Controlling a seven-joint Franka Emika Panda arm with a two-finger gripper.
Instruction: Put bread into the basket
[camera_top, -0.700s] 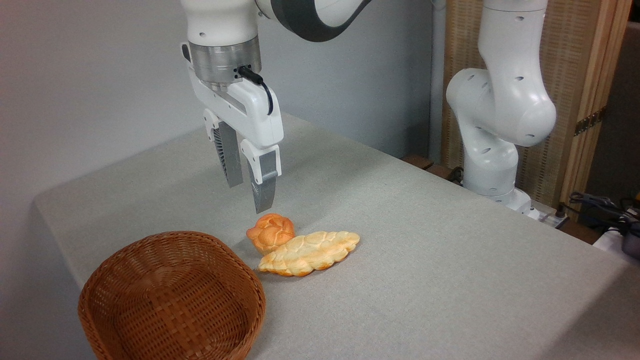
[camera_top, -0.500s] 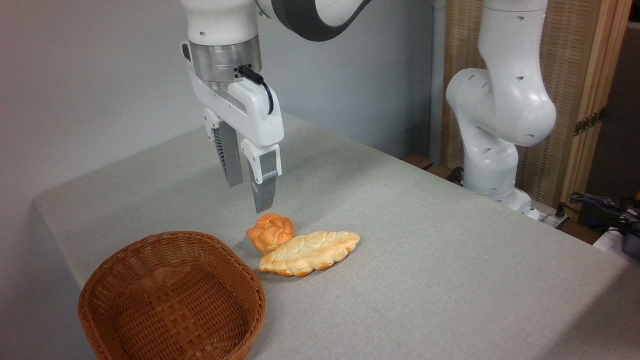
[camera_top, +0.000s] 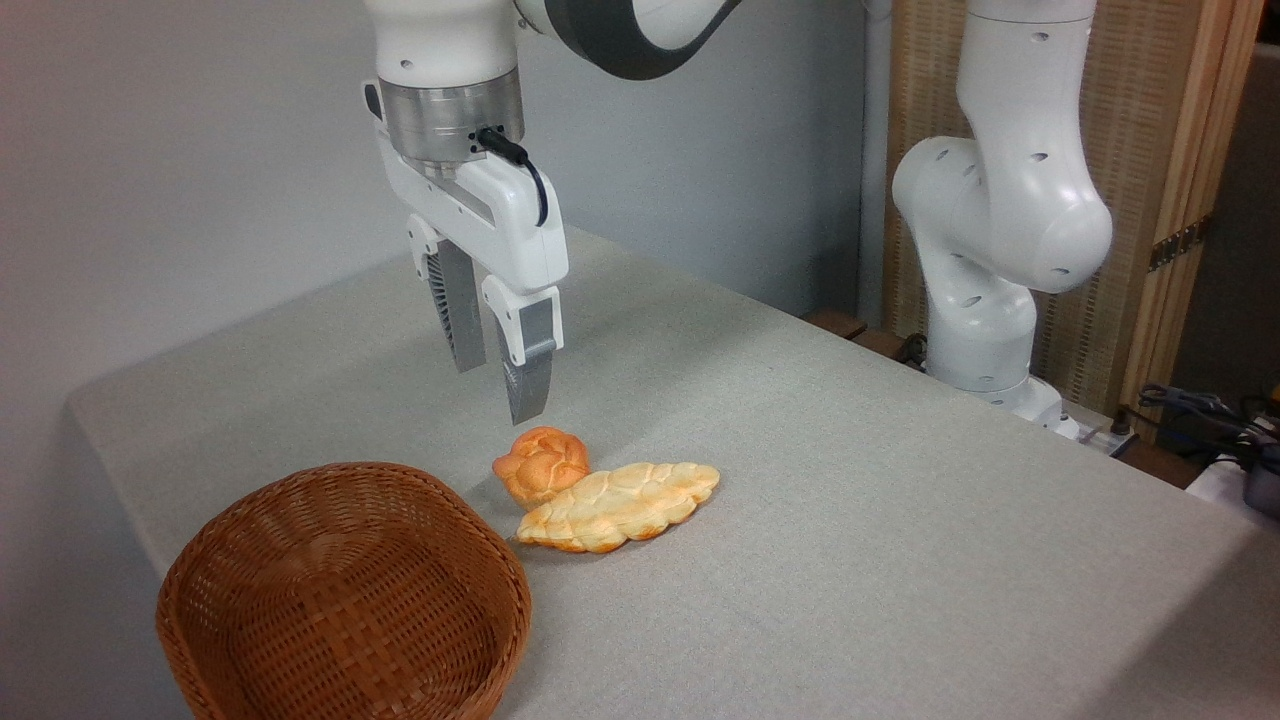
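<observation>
The gripper grabs the orange knotted bun by its rounded body (camera_top: 540, 466) next, to put bread into the basket (camera_top: 345, 590).
The bread (camera_top: 541, 465), a small round orange-golden knotted bun, lies on the grey table just right of the basket's far rim. The brown woven wicker basket (camera_top: 345, 590) stands at the front left with nothing inside. My gripper (camera_top: 497, 390) hangs point-down directly above the bun, a short gap over its top. Its two fingers are apart and hold nothing.
A longer, paler braided loaf (camera_top: 620, 505) lies against the bun's right side. The arm's white base (camera_top: 990, 270) stands at the table's far right edge, with cables (camera_top: 1210, 420) beyond it. The table's left edge runs close behind the basket.
The gripper has shifted very slightly; the bun, loaf and basket have not moved.
</observation>
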